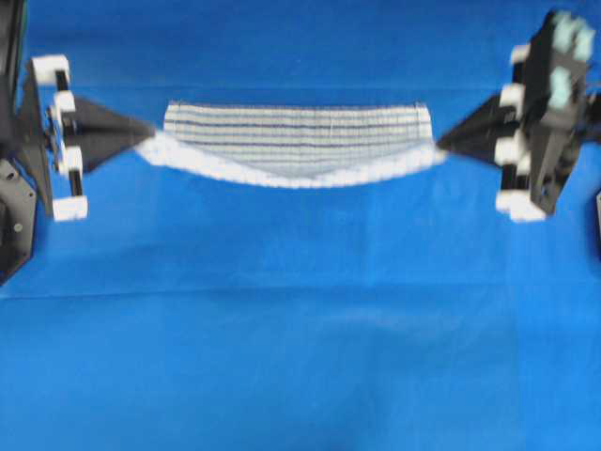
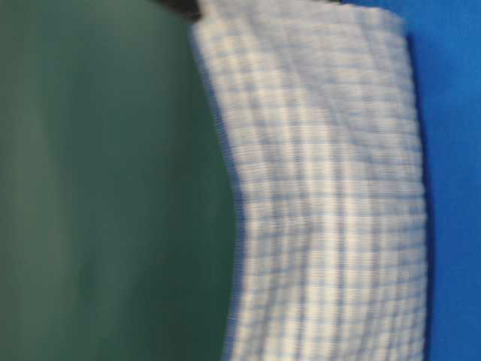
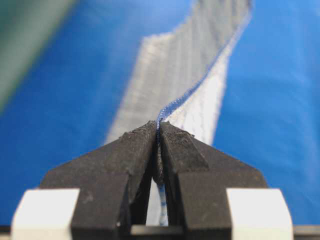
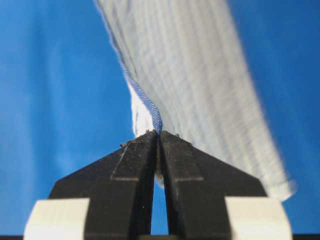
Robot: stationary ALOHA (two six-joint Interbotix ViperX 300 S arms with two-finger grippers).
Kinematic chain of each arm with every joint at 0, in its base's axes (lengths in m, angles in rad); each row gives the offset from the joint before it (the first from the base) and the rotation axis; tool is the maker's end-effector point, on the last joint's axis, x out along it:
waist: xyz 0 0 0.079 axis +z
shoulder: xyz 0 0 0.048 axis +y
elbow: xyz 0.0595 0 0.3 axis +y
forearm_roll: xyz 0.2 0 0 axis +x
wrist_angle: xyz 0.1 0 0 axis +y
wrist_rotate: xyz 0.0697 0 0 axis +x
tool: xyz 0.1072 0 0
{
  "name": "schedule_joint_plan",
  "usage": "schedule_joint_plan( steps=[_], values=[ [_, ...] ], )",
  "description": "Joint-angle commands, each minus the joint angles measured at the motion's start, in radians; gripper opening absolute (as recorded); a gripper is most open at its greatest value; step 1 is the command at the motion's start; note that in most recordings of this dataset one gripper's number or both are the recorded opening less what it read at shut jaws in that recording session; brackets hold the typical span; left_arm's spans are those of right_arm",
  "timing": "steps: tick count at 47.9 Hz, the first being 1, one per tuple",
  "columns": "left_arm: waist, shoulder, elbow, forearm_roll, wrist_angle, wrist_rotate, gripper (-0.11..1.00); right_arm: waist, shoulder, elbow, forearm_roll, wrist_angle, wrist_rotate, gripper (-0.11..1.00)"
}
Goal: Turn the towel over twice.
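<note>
The towel's raised edge (image 1: 305, 180) sags above the blue table covering in the top view, so I need to lower the towel before my right gripper releases it.
The towel (image 1: 296, 141), white with thin blue stripes, hangs stretched between my two grippers above the blue table covering (image 1: 300, 329). Its raised edge sags in the middle. My left gripper (image 1: 150, 132) is shut on the towel's left corner; the blue hem (image 3: 172, 107) runs out from between the pinched fingertips. My right gripper (image 1: 441, 143) is shut on the right corner, with the towel (image 4: 200, 75) trailing away from its tips. In the table-level view the towel (image 2: 331, 188) hangs as a wide checked sheet down to the table.
The blue table covering (image 1: 300, 329) spreads flat in front of the towel. The arm bases (image 1: 28, 141) stand at the left and right edges. A dark green backdrop (image 2: 105, 188) rises behind the table.
</note>
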Motion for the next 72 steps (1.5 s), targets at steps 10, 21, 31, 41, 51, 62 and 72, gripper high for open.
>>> schedule_joint_plan(
  steps=[10, 21, 31, 41, 51, 62, 72],
  values=[
    [-0.155, 0.063, -0.006, -0.002, 0.074, -0.077, 0.02, 0.107, 0.084, 0.06, 0.002, -0.098, 0.095, 0.05],
    [-0.227, 0.163, -0.012, -0.002, 0.074, -0.152, 0.02, 0.167, 0.176, 0.081, 0.002, -0.129, 0.143, 0.05],
    [-0.247, 0.285, -0.037, -0.002, 0.072, -0.164, 0.02, 0.169, 0.268, 0.081, 0.002, -0.173, 0.146, 0.05],
    [-0.247, 0.385, -0.067, -0.002, 0.072, -0.163, 0.02, 0.172, 0.334, 0.08, 0.009, -0.213, 0.147, 0.05],
    [-0.247, 0.39, -0.074, 0.0, 0.074, -0.153, 0.03, 0.172, 0.341, 0.077, 0.008, -0.215, 0.147, 0.05],
    [-0.247, 0.383, -0.08, 0.0, 0.077, -0.164, 0.05, 0.175, 0.344, 0.071, 0.009, -0.212, 0.149, 0.06],
    [-0.272, 0.367, -0.087, -0.002, 0.097, -0.166, 0.51, 0.207, 0.344, 0.064, 0.009, -0.212, 0.147, 0.39]
  ],
)
